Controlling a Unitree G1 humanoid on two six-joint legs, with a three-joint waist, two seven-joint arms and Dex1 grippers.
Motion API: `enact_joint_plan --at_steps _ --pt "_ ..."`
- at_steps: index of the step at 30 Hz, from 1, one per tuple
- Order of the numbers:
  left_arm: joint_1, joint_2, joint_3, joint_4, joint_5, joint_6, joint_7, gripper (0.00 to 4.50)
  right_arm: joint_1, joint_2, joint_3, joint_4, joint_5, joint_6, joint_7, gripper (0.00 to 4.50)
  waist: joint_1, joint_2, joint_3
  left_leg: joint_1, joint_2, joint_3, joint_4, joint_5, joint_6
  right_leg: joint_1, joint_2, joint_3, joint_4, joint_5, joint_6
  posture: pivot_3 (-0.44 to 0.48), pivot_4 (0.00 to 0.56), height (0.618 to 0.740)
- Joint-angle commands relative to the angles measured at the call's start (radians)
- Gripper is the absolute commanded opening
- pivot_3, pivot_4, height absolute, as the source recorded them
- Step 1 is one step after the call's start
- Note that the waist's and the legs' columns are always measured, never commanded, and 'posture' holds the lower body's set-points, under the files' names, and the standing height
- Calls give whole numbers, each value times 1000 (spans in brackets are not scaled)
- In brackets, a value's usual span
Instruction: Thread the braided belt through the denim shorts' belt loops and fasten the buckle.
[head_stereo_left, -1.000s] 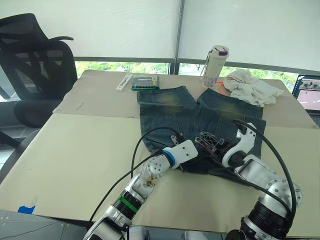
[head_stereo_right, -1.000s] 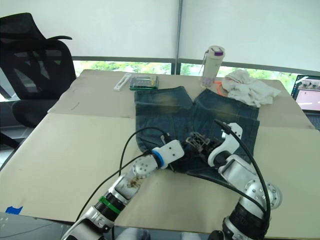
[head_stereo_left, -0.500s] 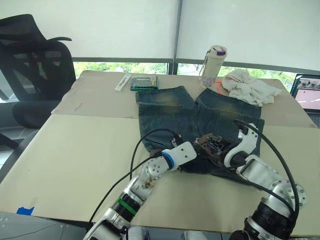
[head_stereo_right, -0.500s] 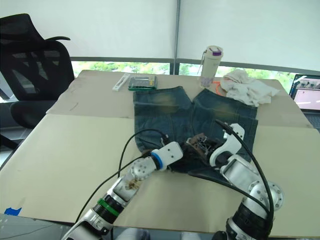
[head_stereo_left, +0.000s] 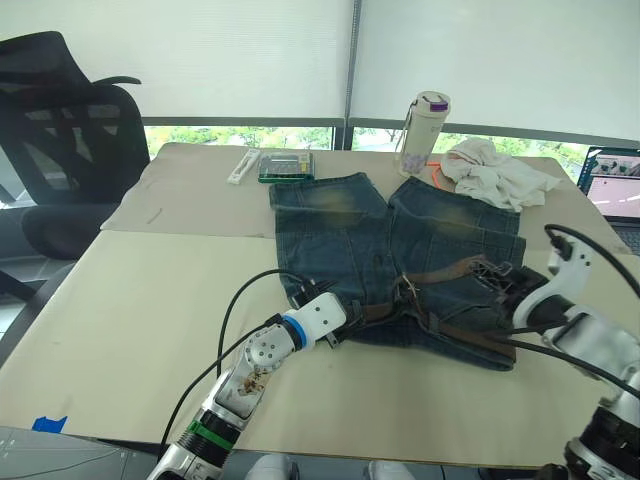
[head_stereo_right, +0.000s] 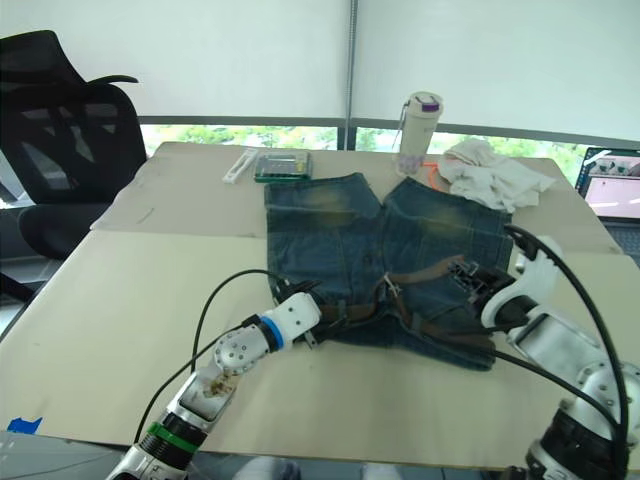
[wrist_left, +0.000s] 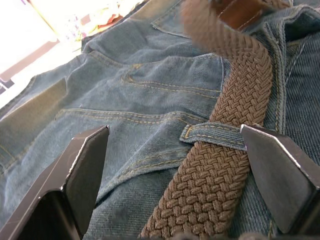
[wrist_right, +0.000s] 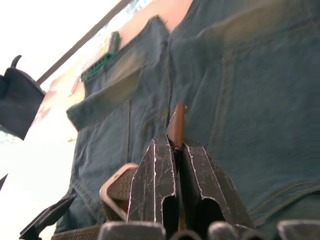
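Note:
My left gripper will grab the belt's leather-tipped end (head_stereo_left: 468, 267) next, to fasten the belt through the braided belt's silver buckle (head_stereo_left: 408, 287).
The denim shorts (head_stereo_left: 350, 225) lie flat on the table with the waistband toward me. The braided belt (head_stereo_left: 450, 272) runs along that waistband, and the silver buckle (head_stereo_left: 407, 289) rests near its middle. My left gripper (head_stereo_left: 345, 322) is at the waistband's left end, and its fingers (wrist_left: 80, 170) stand wide open on either side of the belt (wrist_left: 240, 105). There the strap passes under a belt loop (wrist_left: 215, 135). My right gripper (head_stereo_left: 497, 285) is at the right side of the shorts, shut on the belt's brown tip (wrist_right: 176, 125).
A white bottle (head_stereo_left: 425, 120), a white cloth (head_stereo_left: 495, 175), a green box (head_stereo_left: 287, 166) and a white stick (head_stereo_left: 244, 165) sit along the far edge. A black chair (head_stereo_left: 60, 130) stands at the far left. A laptop (head_stereo_left: 615, 195) is at the right.
My left gripper has opened, let go of the belt and drawn back to the left. My right gripper has shut on the belt's tip and pulled it right across the waistband.

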Motion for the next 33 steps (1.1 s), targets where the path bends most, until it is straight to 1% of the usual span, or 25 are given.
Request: enact_joint_plan --at_steps 1,4,7,9,11,14,18,19,21,24,28,33 --pt "1 -2 2 -23 -2 9 -1 4449 -9 -98 -18 -4 98 -55 37 0 -1 0 0 0 0 0 0 0 0 0 0 0 0 0 0 0 150 740" --pt "0 -3 2 -22 0 9 -2 4449 -12 -189 -8 3 156 -73 61 0 1 0 0 0 0 0 0 0 0 0 0 0 -1 0 0 0 150 740" --pt "-5 2 11 -22 -5 0 -3 4449 -35 -258 33 -3 245 -96 70 0 1 0 0 0 0 0 0 0 0 1 0 0 -1 0 0 0 150 740" --pt "-12 1 26 -31 -21 -3 -3 4449 -50 -281 67 -12 311 -130 61 0 0 0 0 0 1 0 0 0 1 1 0 0 -1 0 0 0 150 740" --pt "-38 -20 65 -54 -71 21 -3 4449 -70 -286 129 -40 394 -173 43 0 0 0 0 0 1 0 0 0 1 1 0 0 -1 0 0 0 150 740" --pt "-93 -44 107 -88 -126 54 -8 4449 -106 -256 246 -74 472 -256 -38 0 -1 0 0 -1 1 0 0 0 1 0 0 0 -1 0 0 0 150 740" --pt "-158 -77 129 -146 -179 118 -13 4449 -146 -170 386 -101 517 -384 -162 0 2 -1 0 -2 1 0 1 0 1 0 0 0 -2 0 0 0 150 740" --pt "-181 -94 123 -174 -192 140 -16 4449 -162 -101 434 -100 498 -433 -212 0 2 -1 0 -2 1 0 1 -1 1 1 0 0 -1 0 1 0 150 740" --pt "-200 -113 111 -212 -210 170 -23 4449 -176 -20 492 -96 453 -494 -274 0 -1 -1 0 -3 1 0 1 -1 1 0 0 0 0 1 2 0 150 740" --pt "-182 -126 102 -241 -226 190 -31 4449 -172 16 524 -101 404 -526 -302 0 1 -1 0 -3 0 0 1 -1 1 0 0 0 0 2 3 0 150 740" --pt "-152 -125 94 -273 -244 210 -37 4449 -163 14 550 -100 303 -541 -289 0 0 0 0 -3 0 0 1 -1 2 0 0 0 0 2 3 0 150 740" --pt "-144 -130 82 -266 -229 225 -16 4449 -156 40 562 -117 280 -555 -283 0 -2 0 0 -3 1 0 1 -1 2 0 0 0 -1 2 3 0 150 740"
